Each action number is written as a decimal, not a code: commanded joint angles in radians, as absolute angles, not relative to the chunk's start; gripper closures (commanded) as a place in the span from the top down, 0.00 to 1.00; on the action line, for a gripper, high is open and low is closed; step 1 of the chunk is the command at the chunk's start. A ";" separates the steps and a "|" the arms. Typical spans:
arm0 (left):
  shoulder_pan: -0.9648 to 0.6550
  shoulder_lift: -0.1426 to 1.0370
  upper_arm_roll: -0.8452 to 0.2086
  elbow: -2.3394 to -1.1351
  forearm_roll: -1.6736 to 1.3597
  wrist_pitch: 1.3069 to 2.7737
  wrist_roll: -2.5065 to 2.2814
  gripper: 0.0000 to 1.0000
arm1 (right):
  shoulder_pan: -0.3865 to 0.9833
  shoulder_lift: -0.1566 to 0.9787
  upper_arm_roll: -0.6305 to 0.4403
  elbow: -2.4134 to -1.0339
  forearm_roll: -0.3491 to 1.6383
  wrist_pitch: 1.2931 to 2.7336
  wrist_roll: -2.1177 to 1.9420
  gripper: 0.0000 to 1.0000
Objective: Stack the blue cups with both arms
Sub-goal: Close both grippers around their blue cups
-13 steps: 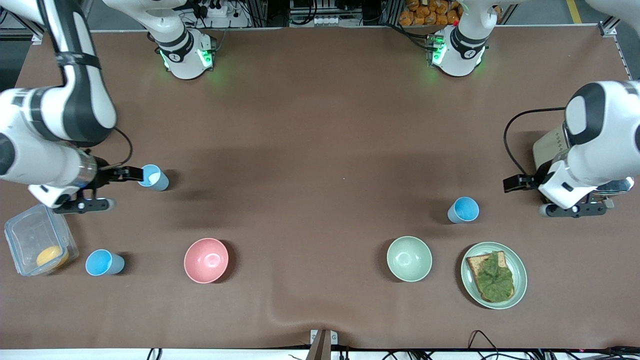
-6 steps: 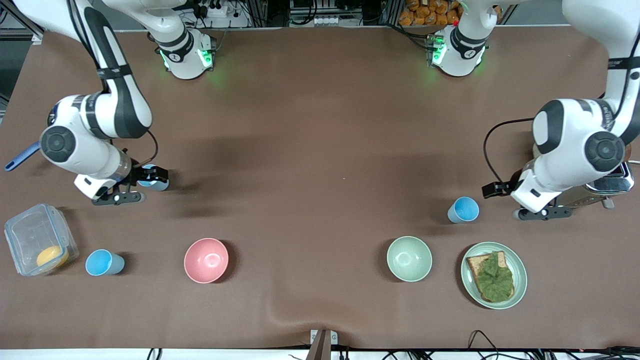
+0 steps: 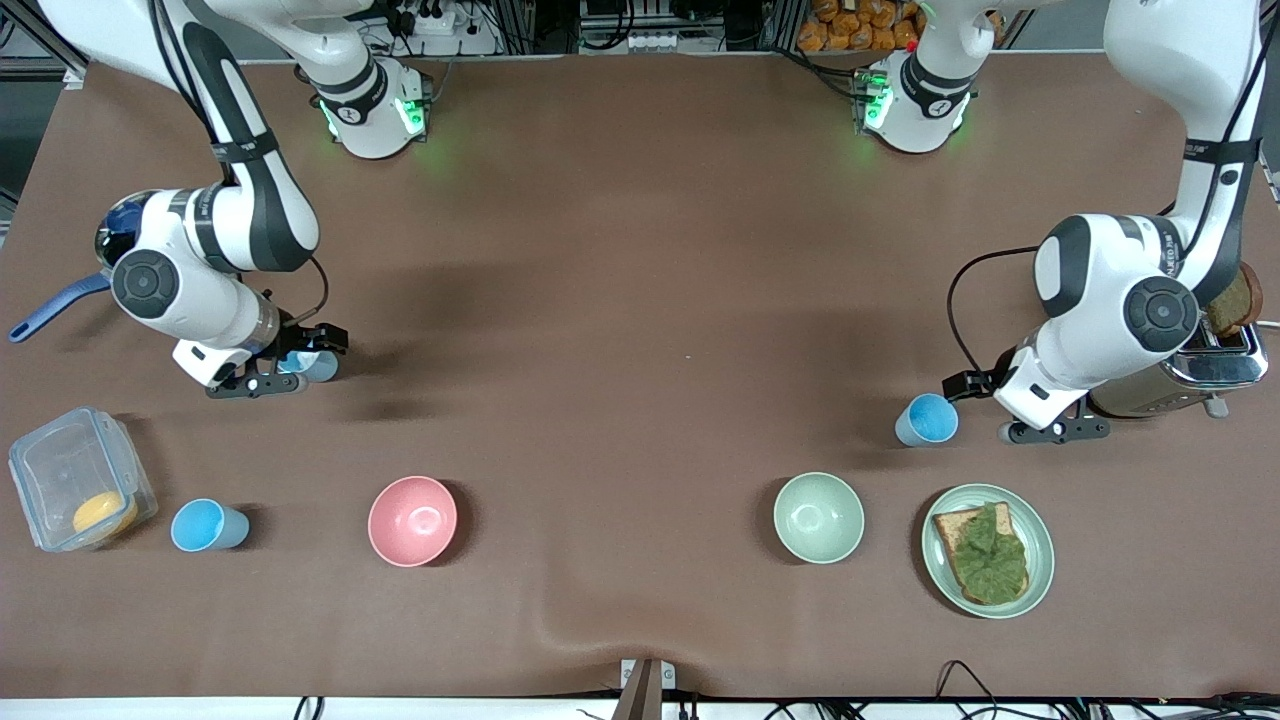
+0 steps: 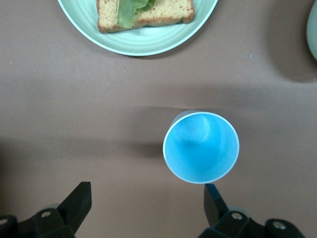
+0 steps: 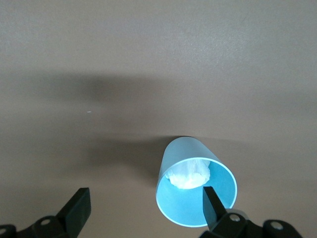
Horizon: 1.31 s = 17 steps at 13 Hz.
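Observation:
My left gripper has both fingers outside the blue cup's rim [image 3: 954, 410], so it isn't time to close yet. It needs to move down about 5 cm first, then close on the blue cup.
A blue cup with a whitish patch inside [image 3: 318, 364] stands at the right arm's end of the table. My right gripper [image 3: 312, 345] is open over it; in the right wrist view the cup [image 5: 195, 191] has one finger [image 5: 213, 206] over its rim, the other finger apart from it, with my right gripper [image 5: 146, 208] off-centre. A second blue cup [image 3: 927, 418] stands at the left arm's end. My left gripper [image 3: 960, 384] is open beside it; in the left wrist view the cup [image 4: 201, 147] sits just past one finger [image 4: 214, 197] of my left gripper [image 4: 146, 198]. A third blue cup [image 3: 205, 526] stands near the front camera.
A pink bowl [image 3: 412, 520], a pale green bowl [image 3: 818, 517] and a green plate [image 3: 1040, 560] with toast and lettuce lie nearer the front camera. A clear container [image 3: 70, 480] holds something orange. A toaster [image 3: 1215, 372] stands under the left arm. A blue handle [image 3: 50, 308] shows by the right arm.
Both arms have swung in toward their cups. The right gripper moved over the patched cup. The left gripper moved up close beside the second cup.

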State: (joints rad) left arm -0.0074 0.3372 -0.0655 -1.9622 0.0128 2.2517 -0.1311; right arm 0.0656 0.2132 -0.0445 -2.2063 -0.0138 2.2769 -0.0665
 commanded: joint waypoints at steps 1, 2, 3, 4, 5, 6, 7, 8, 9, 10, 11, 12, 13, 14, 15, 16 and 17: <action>-0.006 0.359 -0.069 -1.968 -0.003 2.289 -0.147 1.00 | 0.066 0.210 -0.044 -2.232 -0.011 2.295 -0.069 1.00; -0.005 0.373 -0.069 -1.964 -0.003 2.295 -0.147 1.00 | 0.066 0.216 -0.044 -2.232 -0.011 2.295 -0.069 1.00; -0.005 0.379 -0.069 -1.963 -0.003 2.310 -0.147 1.00 | 0.067 0.227 -0.044 -2.230 -0.011 2.296 -0.069 1.00; -0.005 0.390 -0.069 -1.963 -0.003 2.321 -0.147 1.00 | 0.066 0.236 -0.044 -2.232 -0.011 2.305 -0.069 1.00; -0.005 0.391 -0.069 -1.962 -0.003 2.324 -0.147 1.00 | 0.064 0.245 -0.044 -2.232 -0.011 2.321 -0.071 1.00; -0.002 0.394 -0.069 -1.960 -0.003 2.329 -0.149 1.00 | 0.064 0.252 -0.044 -2.232 -0.011 2.324 -0.069 1.00; -0.005 0.405 -0.069 -1.957 -0.003 2.339 -0.149 0.95 | 0.066 0.255 -0.044 -2.232 -0.011 2.324 -0.069 1.00; -0.005 0.413 -0.069 -1.950 -0.003 2.348 -0.149 0.94 | 0.066 0.262 -0.044 -2.230 -0.011 2.325 -0.069 1.00; -0.008 0.429 -0.069 -1.947 -0.003 2.356 -0.149 0.90 | 0.064 0.271 -0.044 -2.230 -0.011 2.327 -0.069 1.00; -0.009 0.436 -0.069 -1.948 -0.003 2.374 -0.149 0.84 | 0.066 0.278 -0.044 -2.232 -0.011 2.324 -0.071 1.00; -0.008 0.446 -0.071 -1.948 -0.003 2.381 -0.149 0.77 | 0.066 0.281 -0.044 -2.230 -0.011 2.321 -0.069 0.96; -0.011 0.449 -0.071 -1.948 -0.003 2.381 -0.149 0.67 | 0.061 0.288 -0.044 -2.230 -0.011 2.321 -0.069 0.84; -0.012 0.449 -0.069 -1.947 -0.003 2.381 -0.149 0.63 | 0.061 0.293 -0.044 -2.230 -0.011 2.319 -0.069 0.68; -0.012 0.449 -0.069 -1.947 -0.003 2.381 -0.150 0.61 | 0.060 0.298 -0.044 -2.230 -0.011 2.316 -0.066 0.50; -0.012 0.449 -0.069 -1.947 -0.003 2.381 -0.150 0.52 | 0.061 0.299 -0.044 -2.230 -0.011 2.312 -0.060 0.34; -0.012 0.449 -0.069 -1.947 -0.003 2.381 -0.150 0.39 | 0.064 0.299 -0.044 -2.230 -0.011 2.310 -0.058 0.22; -0.012 0.449 -0.071 -1.947 -0.003 2.381 -0.150 0.21 | 0.064 0.299 -0.044 -2.227 -0.011 2.301 -0.057 0.05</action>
State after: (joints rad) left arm -0.0082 0.4458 -0.0681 -1.9575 0.0128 2.3747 -0.1360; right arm 0.0654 0.3025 -0.0460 -2.2238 -0.0138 2.3087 -0.0667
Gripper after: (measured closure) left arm 0.555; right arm 0.485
